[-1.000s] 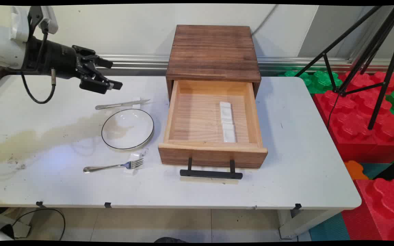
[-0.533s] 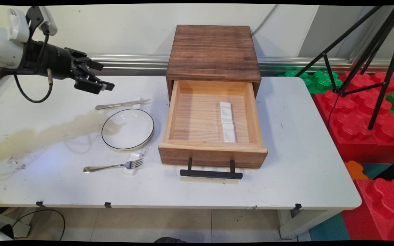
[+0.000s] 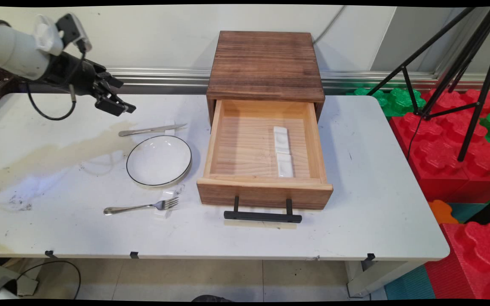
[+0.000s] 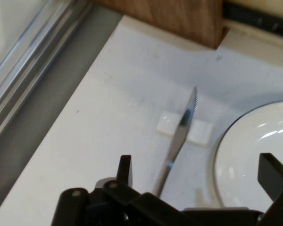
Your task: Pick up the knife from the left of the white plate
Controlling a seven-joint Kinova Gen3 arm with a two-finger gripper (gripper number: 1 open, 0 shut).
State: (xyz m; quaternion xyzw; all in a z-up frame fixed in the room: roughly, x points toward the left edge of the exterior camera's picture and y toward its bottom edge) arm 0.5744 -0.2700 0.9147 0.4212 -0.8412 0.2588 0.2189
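Note:
My gripper grabs the table knife by its handle close to the blade [image 3: 147, 131] next, to lay it across the white rest in the drawer.
My gripper [image 3: 119, 102] hangs open and empty above the table's far left, a little above and left of a silver knife [image 3: 151, 129]. In the hand view the knife [image 4: 181, 129] lies between the two fingers [image 4: 125, 169], its blade resting on a small white rest [image 4: 185, 129]. Just in front of the knife sits a white plate with a dark rim [image 3: 159, 160], whose edge [image 4: 254, 160] shows at the right of the hand view. A fork [image 3: 142, 207] lies nearer the front edge on another small white rest.
A wooden box [image 3: 265, 63] stands at the back middle with its drawer [image 3: 265, 187] pulled out; two white rests [image 3: 282, 151] lie inside. The box corner [image 4: 179, 19] shows at the top of the hand view. Black tripod legs [image 3: 449, 63] and red foam blocks [image 3: 462, 161] stand right of the table.
The gripper has drawn back to the left and slightly away from the drawer box, and its wrist has tilted so it points more downward toward the knife. Nothing on the table moved.

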